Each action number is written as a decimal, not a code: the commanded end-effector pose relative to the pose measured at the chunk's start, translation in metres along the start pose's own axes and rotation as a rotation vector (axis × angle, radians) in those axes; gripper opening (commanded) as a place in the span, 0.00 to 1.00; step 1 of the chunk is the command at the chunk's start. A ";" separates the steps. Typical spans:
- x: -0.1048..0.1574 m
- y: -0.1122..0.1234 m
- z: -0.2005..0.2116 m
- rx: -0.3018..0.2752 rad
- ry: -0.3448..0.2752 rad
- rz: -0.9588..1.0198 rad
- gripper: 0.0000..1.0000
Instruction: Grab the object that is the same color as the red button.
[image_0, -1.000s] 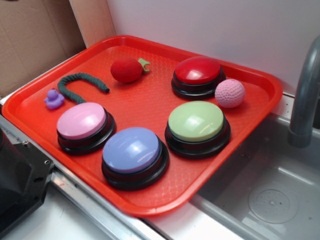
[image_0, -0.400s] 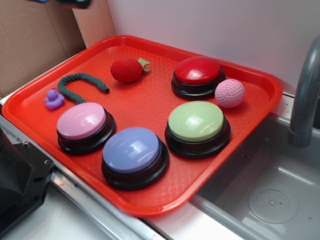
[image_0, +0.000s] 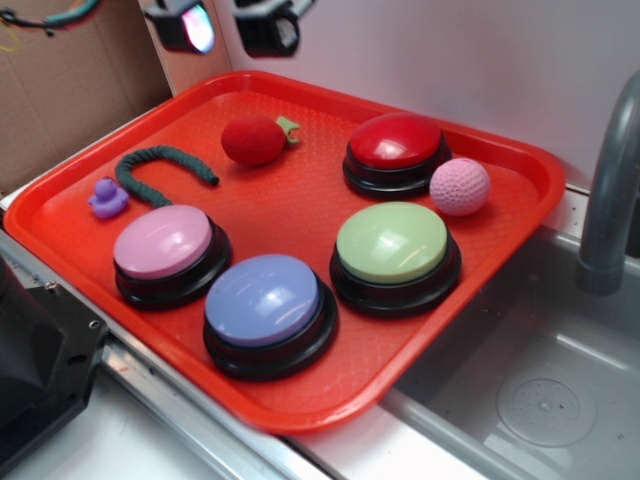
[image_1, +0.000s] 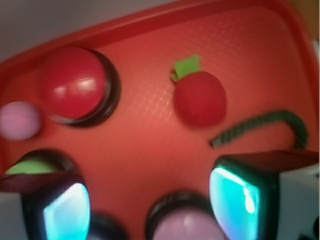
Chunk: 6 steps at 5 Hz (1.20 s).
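My gripper is about to grab the fuzzy object by its round red body (image_0: 252, 141) next, to pick out the thing that matches the red button (image_0: 395, 152).
The small red fuzzy object (image_0: 253, 141) with a green stem lies on the red tray (image_0: 290, 215) at its back left; the wrist view shows the object (image_1: 200, 98) up right of centre. The red button (image_0: 395, 152) sits on its black base to the right of it, at upper left (image_1: 77, 85) in the wrist view. My gripper (image_0: 228, 26) hangs high above the tray's back edge, well above the object, fingers wide apart. In the wrist view the gripper (image_1: 150, 200) is open, with tray and parts of the pink and blue-purple buttons showing between its glowing pads.
Pink button (image_0: 166, 250), blue-purple button (image_0: 266, 308) and green button (image_0: 394, 252) fill the tray's front. A pink dimpled ball (image_0: 460, 186) touches the red button's right side. A green cord (image_0: 160, 167) and a purple duck (image_0: 107, 198) lie at the left. A sink (image_0: 540, 390) and faucet (image_0: 612, 190) stand at the right.
The gripper has come down into the top of the exterior view, above the tray's back left edge. Nothing on the tray has moved.
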<state>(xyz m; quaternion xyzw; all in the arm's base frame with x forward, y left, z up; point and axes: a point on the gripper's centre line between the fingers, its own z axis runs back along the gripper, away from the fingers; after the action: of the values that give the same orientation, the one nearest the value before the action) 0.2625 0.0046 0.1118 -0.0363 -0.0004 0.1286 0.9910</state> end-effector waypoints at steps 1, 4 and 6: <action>0.039 0.030 -0.044 0.059 -0.024 -0.102 1.00; 0.034 0.053 -0.061 0.113 0.008 -0.157 0.00; 0.034 0.051 -0.062 0.134 0.000 -0.155 0.00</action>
<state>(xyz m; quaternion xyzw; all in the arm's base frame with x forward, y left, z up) 0.2787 0.0578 0.0340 0.0290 0.0286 0.0593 0.9974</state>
